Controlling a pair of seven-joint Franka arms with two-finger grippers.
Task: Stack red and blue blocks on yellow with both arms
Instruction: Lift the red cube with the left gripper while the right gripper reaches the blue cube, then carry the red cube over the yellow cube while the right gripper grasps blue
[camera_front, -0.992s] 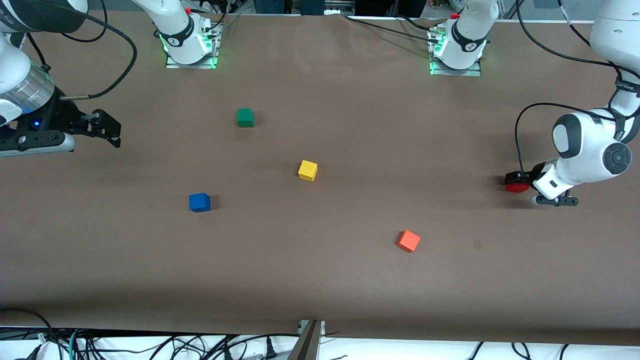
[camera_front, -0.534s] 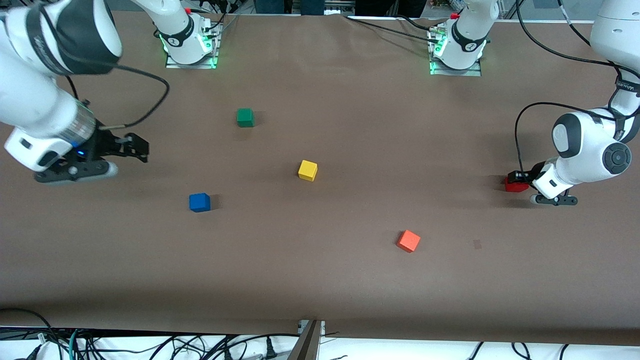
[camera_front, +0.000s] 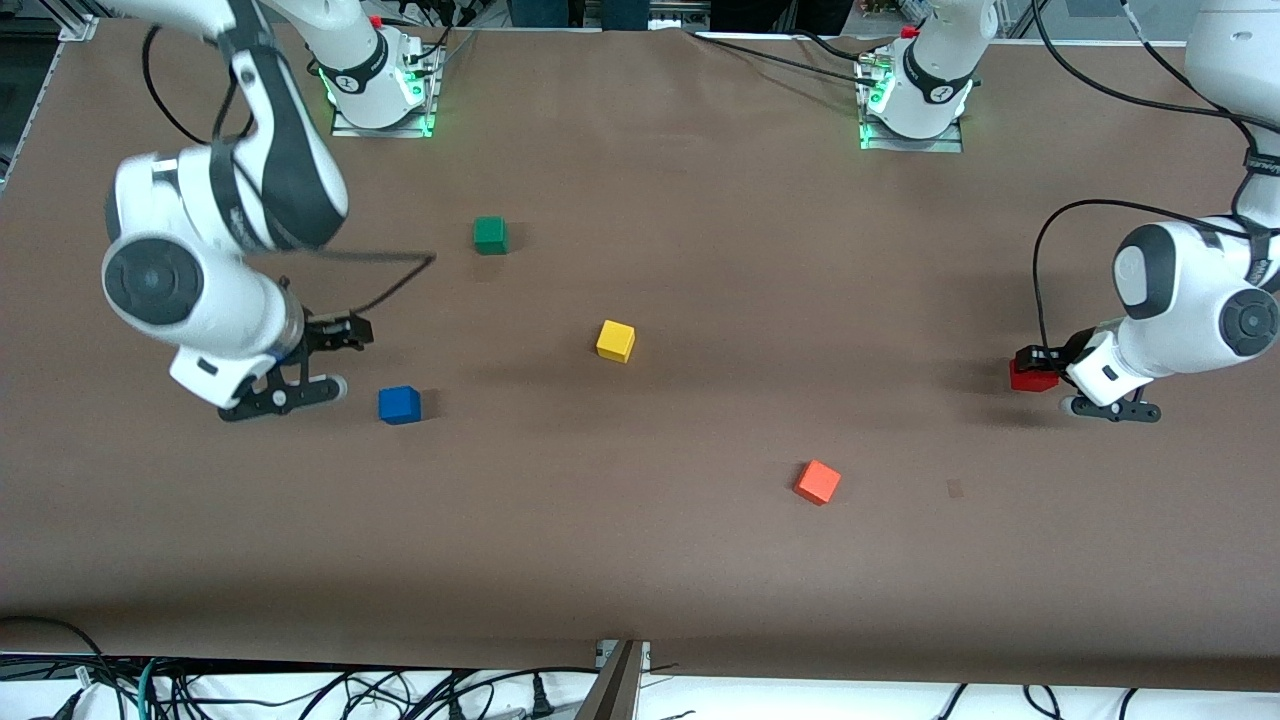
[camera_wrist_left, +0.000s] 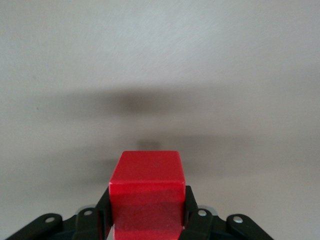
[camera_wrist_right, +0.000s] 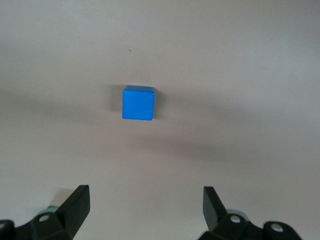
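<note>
The blue block (camera_front: 399, 404) should go on top of the red block once the red block is on the yellow one (camera_front: 615, 340), so my right gripper should next grab the blue block by its opposite sides.
My left gripper (camera_front: 1033, 360) is shut on the red block (camera_front: 1030, 377), low over the table at the left arm's end. In the left wrist view the red block (camera_wrist_left: 146, 182) fills the gap between the black fingers (camera_wrist_left: 102, 207). My right gripper (camera_front: 348, 332) hangs open well above the table, beside the blue block (camera_front: 399, 404) on the side toward the right arm's end. In the right wrist view the blue block (camera_wrist_right: 138, 103) lies ahead of the spread fingertips (camera_wrist_right: 80, 200), apart from them. The yellow block (camera_front: 615, 340) sits alone mid-table.
A green cube (camera_front: 490, 235) lies farther from the front camera than the yellow block, toward the right arm's base. An orange-red cube (camera_front: 817, 482) lies nearer the front camera, toward the left arm's end. Both arm bases (camera_front: 375, 95) stand at the table's back edge.
The right arm has swung in from the table's end and come down toward the blue block, its gripper still open. The left gripper has closed on the red block.
</note>
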